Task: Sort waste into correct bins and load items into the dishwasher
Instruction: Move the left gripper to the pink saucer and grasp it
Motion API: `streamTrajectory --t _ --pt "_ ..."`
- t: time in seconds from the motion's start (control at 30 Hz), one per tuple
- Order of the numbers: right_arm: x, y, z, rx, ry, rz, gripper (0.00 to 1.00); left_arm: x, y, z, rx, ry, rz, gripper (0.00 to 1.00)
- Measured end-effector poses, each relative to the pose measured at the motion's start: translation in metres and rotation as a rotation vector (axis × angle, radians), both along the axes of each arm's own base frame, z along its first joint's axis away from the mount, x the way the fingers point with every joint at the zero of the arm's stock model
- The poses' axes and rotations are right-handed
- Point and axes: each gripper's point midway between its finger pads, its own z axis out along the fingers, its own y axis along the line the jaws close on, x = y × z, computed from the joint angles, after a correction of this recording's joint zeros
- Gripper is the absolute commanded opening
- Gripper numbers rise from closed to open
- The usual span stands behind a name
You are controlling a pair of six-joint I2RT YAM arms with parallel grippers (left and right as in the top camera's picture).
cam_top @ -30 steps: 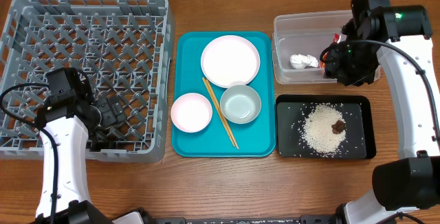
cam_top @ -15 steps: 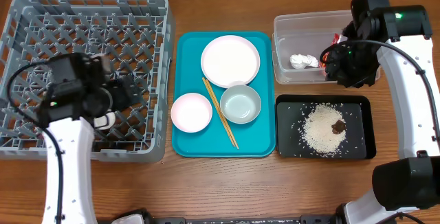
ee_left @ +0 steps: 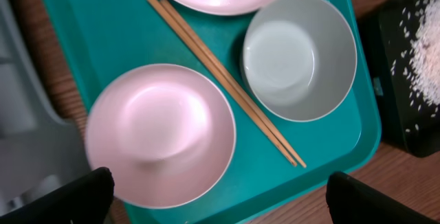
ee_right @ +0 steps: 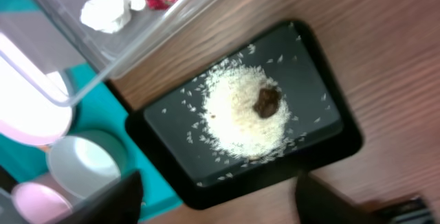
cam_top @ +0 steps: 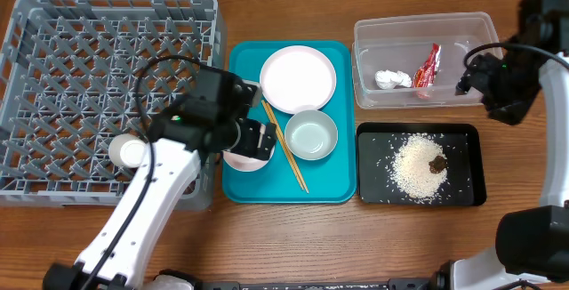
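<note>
My left gripper grabs the pink bowl's rim on the chopsticks side next, one finger inside, so the bowl's base stays free to load tilted into the rack [cam_top: 89, 59].
The grey dish rack [cam_top: 89, 59] stands at the left with the small white cup [cam_top: 131, 151] in its front part. My left gripper [cam_top: 253, 139] is open and empty, hovering over the pink bowl [ee_left: 161, 135] on the teal tray [cam_top: 329, 188]. The white plate [cam_top: 298, 78], grey-green bowl [cam_top: 311, 135] and chopsticks [cam_top: 286, 148] also lie on that tray. The clear tub [cam_top: 418, 25] holds the white tissue [cam_top: 391, 79] and red wrapper [cam_top: 428, 66]. The black tray [cam_top: 373, 179] holds rice [cam_top: 416, 169] and the brown scrap [cam_top: 437, 163]. My right gripper [cam_top: 480, 85] is open and empty by the tub's right end.
The rack takes up the table's left side, the teal tray the middle, the tub and black tray the right. Bare wooden table [cam_top: 293, 237] runs along the front edge. In the right wrist view the black tray [ee_right: 316, 80] lies below the fingers [ee_right: 103, 196].
My left arm swung right from the rack to above the pink bowl, leaving the white cup in the rack. My right gripper let go of the red wrapper in the tub and drew back right.
</note>
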Motion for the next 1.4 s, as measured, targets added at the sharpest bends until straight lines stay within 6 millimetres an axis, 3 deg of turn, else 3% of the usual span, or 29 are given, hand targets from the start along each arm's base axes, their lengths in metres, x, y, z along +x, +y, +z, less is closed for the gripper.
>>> streamTrajectory --t 0.13,0.3,0.5,0.63,0.8,1.0,1.17,1.4 --pt "-0.004 -0.013 0.000 0.017 0.006 -0.049 0.76 -0.005 -0.013 -0.028 0.034 0.084 -0.043 0.91" --pt "-0.006 -0.016 0.000 0.025 0.009 -0.061 0.77 -0.014 -0.025 -0.066 0.081 0.197 -0.086 0.82" --pt "-0.005 -0.015 0.000 0.026 0.008 -0.061 0.77 -0.026 -0.029 -0.105 0.160 0.298 -0.126 0.63" --pt "-0.005 -0.015 0.000 0.026 0.008 -0.061 0.77 -0.027 -0.025 -0.116 0.197 0.321 -0.127 0.39" --pt "-0.006 -0.015 0.000 0.027 0.009 -0.061 0.77 -0.024 -0.024 -0.114 0.208 0.309 -0.126 0.04" --pt "-0.006 -0.015 0.000 0.027 0.011 -0.061 0.77 -0.002 -0.032 -0.088 0.201 0.239 -0.121 0.04" --pt "-0.006 -0.015 0.000 0.027 0.012 -0.061 0.77 0.005 -0.035 -0.066 0.196 0.231 -0.121 0.04" --pt "-0.007 -0.015 0.000 0.027 0.012 -0.061 0.77 0.028 -0.034 -0.014 0.161 0.166 -0.083 0.04"
